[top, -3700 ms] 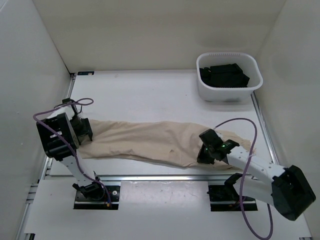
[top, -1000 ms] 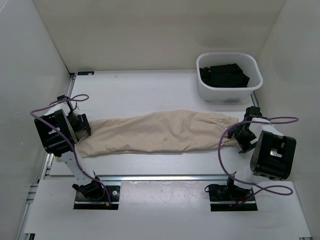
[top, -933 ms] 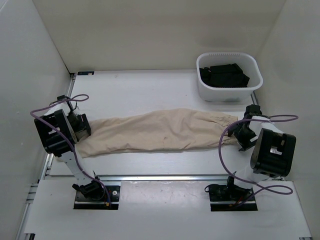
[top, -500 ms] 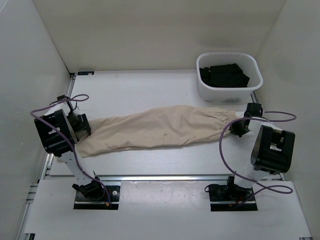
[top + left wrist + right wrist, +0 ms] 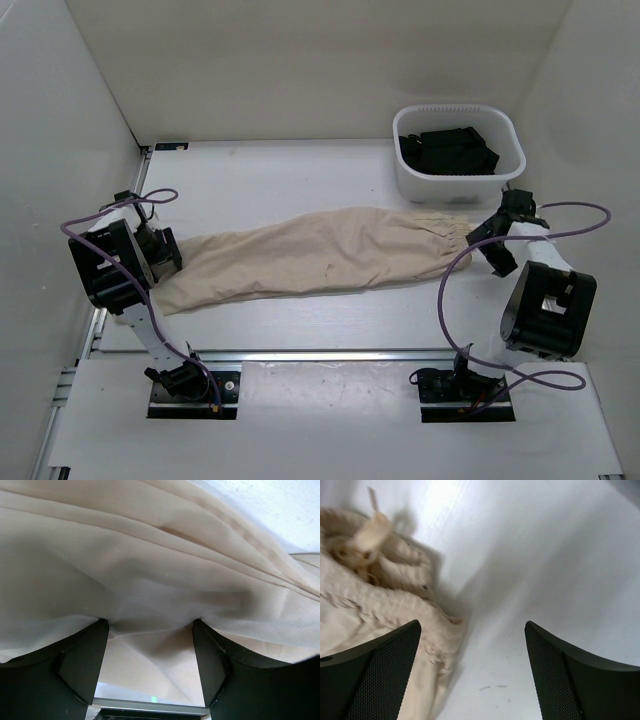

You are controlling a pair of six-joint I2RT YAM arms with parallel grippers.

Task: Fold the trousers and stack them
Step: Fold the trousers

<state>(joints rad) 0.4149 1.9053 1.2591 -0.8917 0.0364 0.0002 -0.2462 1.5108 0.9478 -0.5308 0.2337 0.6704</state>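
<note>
The right gripper next needs to grab the beige trousers (image 5: 310, 255) by the edge of their gathered end (image 5: 465, 255) to fold that end over the rest.
The beige trousers (image 5: 310, 255) lie stretched in a long band across the table, left end nearer me, gathered right end close to the bin. My left gripper (image 5: 162, 252) is at their left end. In the left wrist view its fingers stand apart and both tips press down on the cloth (image 5: 150, 555), with my left gripper (image 5: 150, 630) open. My right gripper (image 5: 497, 238) sits just right of the gathered end and apart from it. In the right wrist view my right gripper (image 5: 472, 630) is open over bare table, the gathered cloth (image 5: 370, 610) beside its left finger.
A white bin (image 5: 458, 112) stands at the back right, holding folded black garments (image 5: 448, 150). White walls close in the table on the left, back and right. A metal rail (image 5: 320, 355) runs along the near edge behind the arm bases.
My right gripper carried the gathered end toward the back, let it go and drew off to the right. The trousers now slant up toward the bin. The left arm has not moved.
</note>
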